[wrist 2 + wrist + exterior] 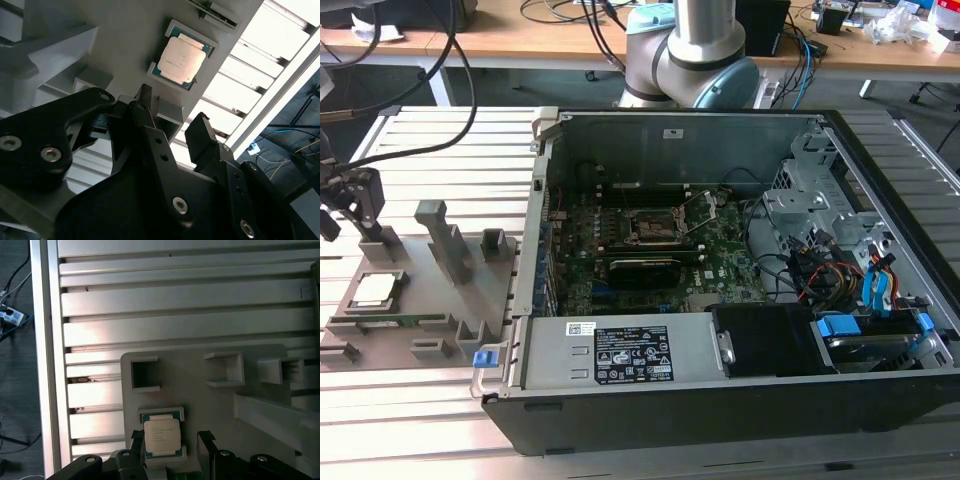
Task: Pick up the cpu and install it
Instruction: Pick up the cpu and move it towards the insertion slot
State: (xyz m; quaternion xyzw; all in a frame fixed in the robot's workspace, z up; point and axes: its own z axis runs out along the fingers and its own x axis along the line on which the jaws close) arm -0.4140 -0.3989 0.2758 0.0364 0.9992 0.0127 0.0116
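My gripper grabs the cpu by its open side edges next. The sides of the grey holder hug the cpu (374, 290) at its ends.
The cpu (374, 290) is a small square chip with a silvery-beige top. It lies flat in a pocket of the grey fixture plate (430, 300), at the exterior view's left. My gripper (348, 212) hangs above the plate, a little behind the cpu and apart from it. In the second wrist view the black fingers (200, 131) of the gripper (172, 117) stand apart with nothing between them, and the cpu (181, 56) lies beyond their tips. In the first wrist view the cpu (161, 436) sits in line with the gap of the gripper (170, 440). The dark socket (650, 226) lies on the motherboard.
The open computer case (840, 400) fills the exterior view's middle and right, with drives and cables inside. Upright grey blocks (448, 240) stand on the fixture plate beside the cpu. Everything rests on a slatted aluminium table (175, 305). The arm's base (690, 60) rises behind the case.
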